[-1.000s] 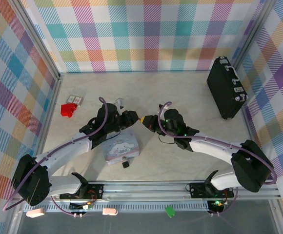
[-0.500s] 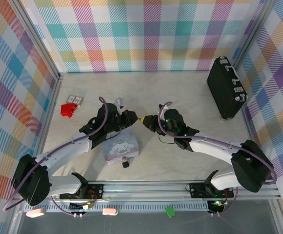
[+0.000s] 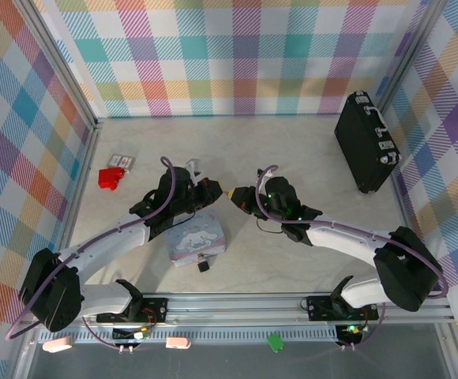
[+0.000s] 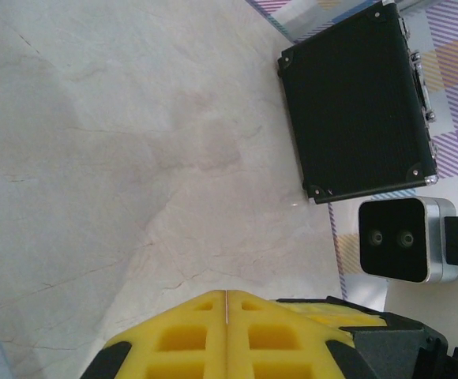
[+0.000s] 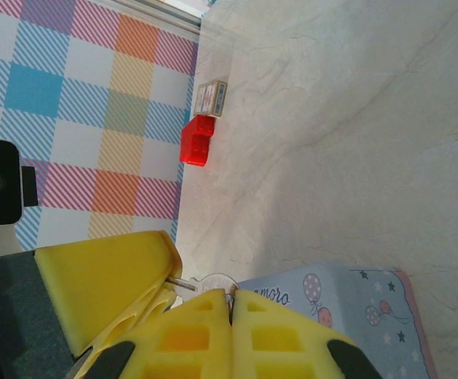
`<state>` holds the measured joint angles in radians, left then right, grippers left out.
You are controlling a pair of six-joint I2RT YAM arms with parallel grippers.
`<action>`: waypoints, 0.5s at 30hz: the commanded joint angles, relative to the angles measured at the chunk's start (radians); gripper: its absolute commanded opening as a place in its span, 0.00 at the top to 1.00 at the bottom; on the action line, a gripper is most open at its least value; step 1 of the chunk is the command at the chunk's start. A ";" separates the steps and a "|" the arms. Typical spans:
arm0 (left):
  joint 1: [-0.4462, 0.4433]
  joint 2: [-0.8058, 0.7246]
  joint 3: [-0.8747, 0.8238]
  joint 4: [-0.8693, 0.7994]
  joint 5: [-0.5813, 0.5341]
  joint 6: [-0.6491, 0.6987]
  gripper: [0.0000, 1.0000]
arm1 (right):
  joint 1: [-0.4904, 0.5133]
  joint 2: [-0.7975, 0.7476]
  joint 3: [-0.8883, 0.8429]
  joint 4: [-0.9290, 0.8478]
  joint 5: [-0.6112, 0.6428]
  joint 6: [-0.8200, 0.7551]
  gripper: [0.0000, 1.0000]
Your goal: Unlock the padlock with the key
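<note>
The key's thin blade is between the closed fingers of my left gripper, so the key would stay in my left gripper. My right gripper needs to open.
My two grippers meet tip to tip above the table's middle: left gripper [image 3: 218, 189], right gripper [image 3: 234, 195]. In the right wrist view my right gripper [image 5: 231, 294] is shut on the metal ring at the round silvery head of the key [image 5: 213, 282]. The key's thin blade runs left into the yellow fingers [image 5: 103, 284] of the left gripper. In the left wrist view my left gripper [image 4: 226, 294] is shut, with a thin silvery edge between its pads. The tiny black padlock [image 3: 203, 265] sits at the near edge of the pastel cartoon tin [image 3: 197, 239], below both grippers.
A large black case [image 3: 366, 142] with silver latches lies at the back right. A red plastic item [image 3: 110, 178] and a small card box [image 3: 122, 161] sit at the left wall. Plaid walls enclose three sides of the table.
The left gripper's jaws have closed onto the key's blade. Both arms have barely shifted, and the right gripper has kept its hold on the key's ring.
</note>
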<state>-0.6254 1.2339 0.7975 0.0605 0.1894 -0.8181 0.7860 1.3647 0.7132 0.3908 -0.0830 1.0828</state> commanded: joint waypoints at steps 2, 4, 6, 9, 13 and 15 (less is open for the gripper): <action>0.026 -0.032 0.006 -0.029 -0.024 0.022 1.00 | 0.007 0.001 0.028 0.009 0.025 -0.017 0.91; 0.044 -0.038 0.003 -0.039 -0.017 0.029 1.00 | 0.007 -0.002 0.026 0.018 0.029 -0.026 0.84; 0.063 -0.044 0.009 -0.060 -0.009 0.043 1.00 | 0.007 -0.007 0.016 0.052 0.034 -0.047 0.71; 0.092 -0.056 0.017 -0.090 0.002 0.064 1.00 | 0.007 -0.019 -0.012 0.119 0.053 -0.090 0.53; 0.125 -0.080 0.019 -0.119 0.008 0.090 1.00 | 0.007 -0.032 -0.058 0.201 0.088 -0.150 0.36; 0.139 -0.094 0.021 -0.140 0.004 0.105 1.00 | 0.006 -0.036 -0.081 0.232 0.102 -0.174 0.33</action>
<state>-0.5056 1.1763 0.7975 -0.0341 0.1905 -0.7555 0.7868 1.3510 0.6624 0.5255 -0.0193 0.9745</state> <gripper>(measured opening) 0.045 0.663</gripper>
